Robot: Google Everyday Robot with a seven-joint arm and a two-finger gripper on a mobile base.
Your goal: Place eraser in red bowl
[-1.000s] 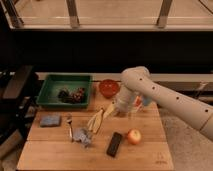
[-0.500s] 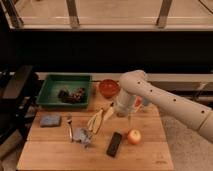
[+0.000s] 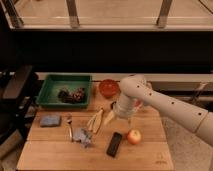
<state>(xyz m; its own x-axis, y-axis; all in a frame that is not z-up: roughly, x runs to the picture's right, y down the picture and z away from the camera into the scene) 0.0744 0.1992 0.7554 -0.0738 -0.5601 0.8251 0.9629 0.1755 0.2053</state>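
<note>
I should next grip the black eraser by one short end with my gripper, to set it in the red bowl (image 3: 108,88).
The eraser (image 3: 114,144), a flat black block, lies on the wooden table near the front, just left of an apple. The red bowl (image 3: 108,88) stands at the back of the table, right of the green tray, partly hidden by my arm. My arm reaches in from the right and bends down over the table's middle. My gripper (image 3: 120,117) hangs below the wrist, in front of the bowl and a little above and behind the eraser. It is open and holds nothing.
A green tray (image 3: 52,81) with dark items sits at the back left. A blue-grey sponge (image 3: 50,120), a fork (image 3: 69,126) beside a crumpled grey thing (image 3: 83,136), a banana (image 3: 97,120) and an apple (image 3: 133,136) lie around the eraser. A black chair (image 3: 15,90) stands left.
My arm has come down a little and the gripper has sunk toward the table between the bowl and the eraser. The objects have not moved.
</note>
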